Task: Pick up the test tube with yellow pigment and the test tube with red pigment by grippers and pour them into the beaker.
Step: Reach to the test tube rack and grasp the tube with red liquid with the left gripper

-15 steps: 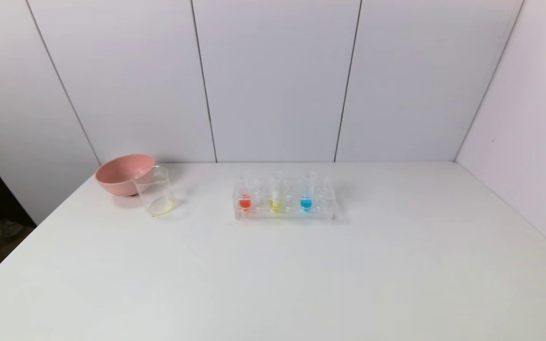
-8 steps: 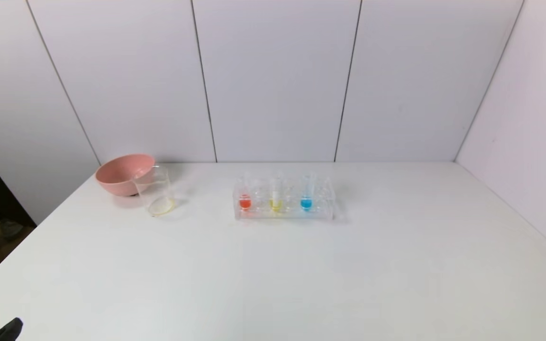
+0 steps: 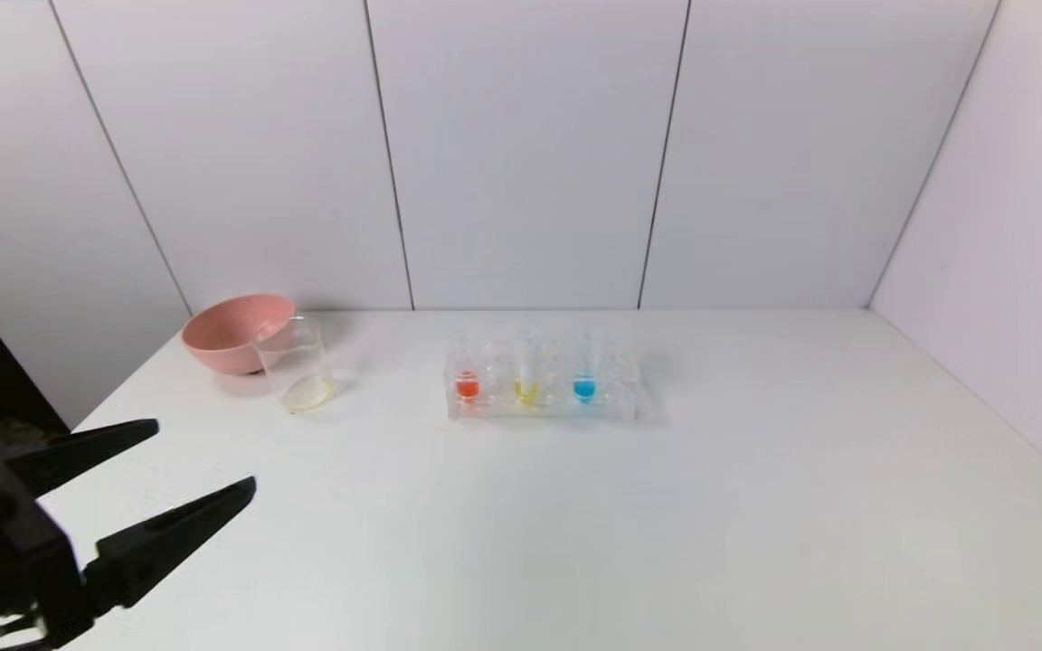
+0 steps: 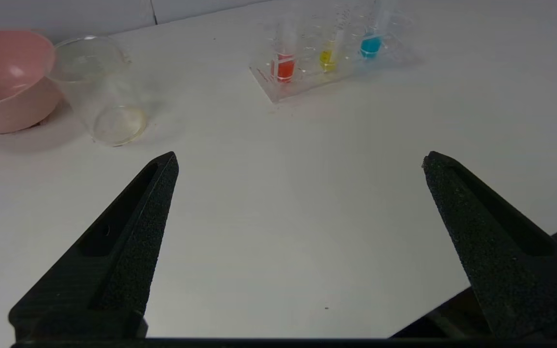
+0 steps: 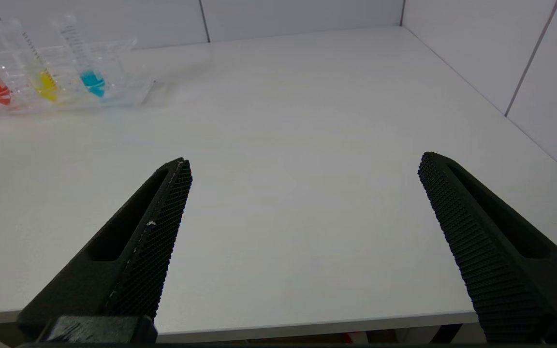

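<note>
The red test tube has its lower length enclosed by the clear rack, so my left gripper needs to grab the tube by its open upper end (image 3: 465, 348) (image 4: 287, 34) next.
The test tube with red pigment (image 3: 467, 384) and the test tube with yellow pigment (image 3: 526, 380) stand upright in a clear rack (image 3: 616, 405) at the table's middle back, next to a blue tube (image 3: 584, 384). The empty clear beaker (image 3: 296, 363) stands to the left, next to the pink bowl. My left gripper (image 3: 204, 457) is open and empty over the table's front left, well short of beaker and rack. In the left wrist view (image 4: 298, 162) it faces the beaker (image 4: 99, 92), red tube (image 4: 284, 63) and yellow tube (image 4: 328, 55). My right gripper (image 5: 305, 166) is open and empty at the front table edge, out of the head view.
A pink bowl (image 3: 230, 333) sits at the back left, touching the beaker from behind. White walls close the back and right side. The table's left edge (image 3: 78, 416) runs under my left arm. The table's front edge (image 5: 307, 326) shows below the right gripper.
My left gripper has risen into the head view from the bottom left corner and moved forward over the table. The tubes, rack, beaker and bowl have not moved.
</note>
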